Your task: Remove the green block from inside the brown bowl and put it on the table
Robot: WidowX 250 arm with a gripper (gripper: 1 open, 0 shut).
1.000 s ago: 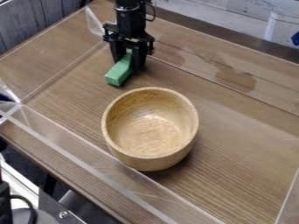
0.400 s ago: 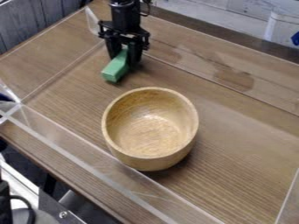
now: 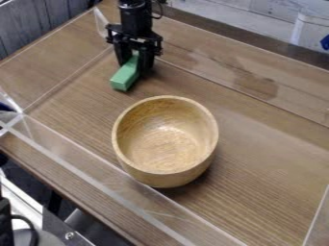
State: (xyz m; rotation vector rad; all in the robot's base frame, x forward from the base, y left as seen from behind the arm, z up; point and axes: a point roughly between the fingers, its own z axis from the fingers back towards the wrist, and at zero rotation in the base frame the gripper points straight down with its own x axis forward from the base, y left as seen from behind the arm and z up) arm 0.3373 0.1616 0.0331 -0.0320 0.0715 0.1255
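Observation:
The near end of the green block touches the wooden table behind the bowl and the block would lie flat, so my gripper needs to open.
The green block rests on the table at the back left, outside the brown bowl. My black gripper points straight down over the block's far end. Its two fingers stand on either side of that end and close against it. The block's near end reaches toward the bowl and touches the tabletop. The bowl sits upright in the middle of the table, and its inside shows only bare wood grain. A short gap of tabletop separates the bowl's rim from the block.
Clear acrylic walls run along the table's edges, one close to the bowl at the front left. A wet-looking stain marks the wood to the right of the gripper.
The gripper and the green block together have shifted very slightly to the left. The bowl has not moved.

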